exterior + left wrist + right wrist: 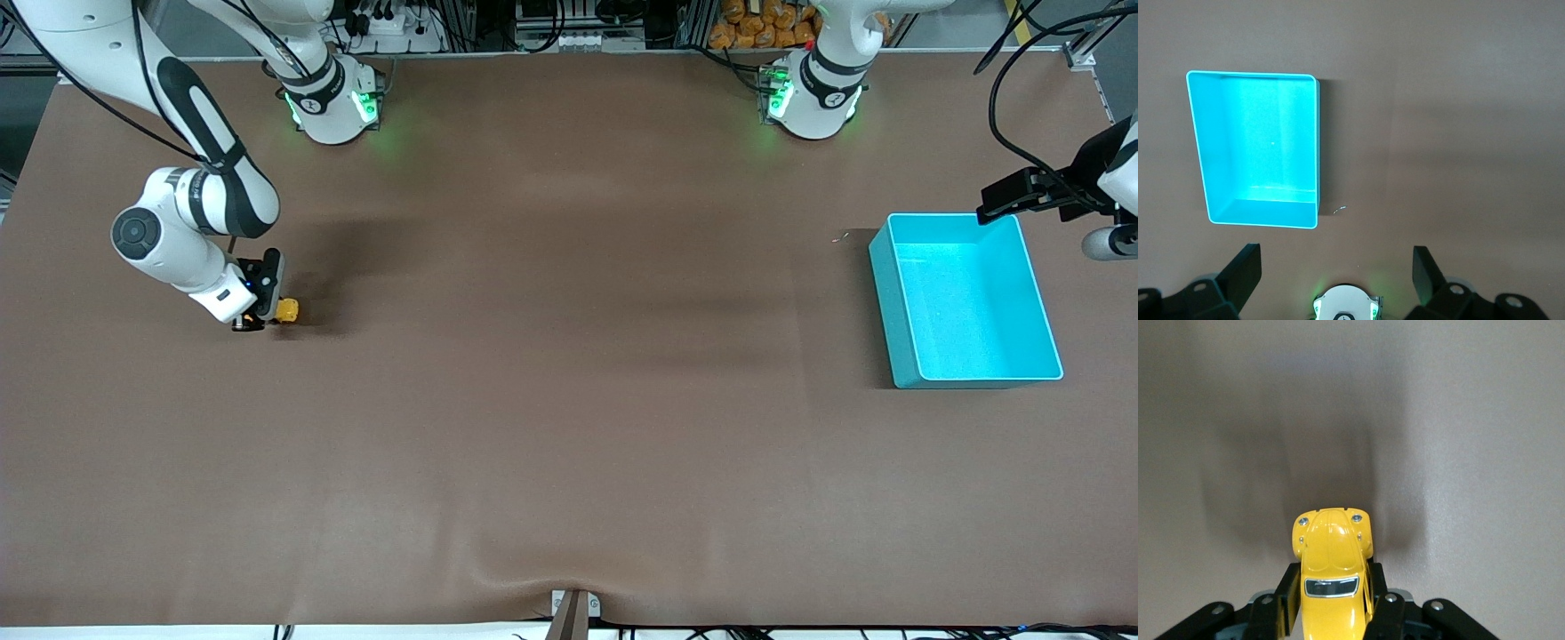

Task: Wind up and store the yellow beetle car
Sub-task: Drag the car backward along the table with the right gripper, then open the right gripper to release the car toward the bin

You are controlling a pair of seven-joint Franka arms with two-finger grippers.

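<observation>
The yellow beetle car sits low on the tabletop between my right gripper's fingers, so it is now time to open my right gripper.
The yellow beetle car (pixel 286 310) sits low on the brown table near the right arm's end. My right gripper (pixel 264 313) is shut on it. In the right wrist view the car (pixel 1332 577) shows from above with its nose pointing away, and the black fingers (pixel 1286 597) press its two sides. The cyan bin (pixel 966 298) stands empty near the left arm's end; it also shows in the left wrist view (pixel 1257 148). My left gripper (pixel 1336 270) is open and empty, up in the air beside the bin, where the left arm waits.
A small pale speck (pixel 838 236) lies on the table beside the bin. The brown mat (pixel 569 373) covers the whole table. The two arm bases (pixel 331 102) stand along the table's back edge.
</observation>
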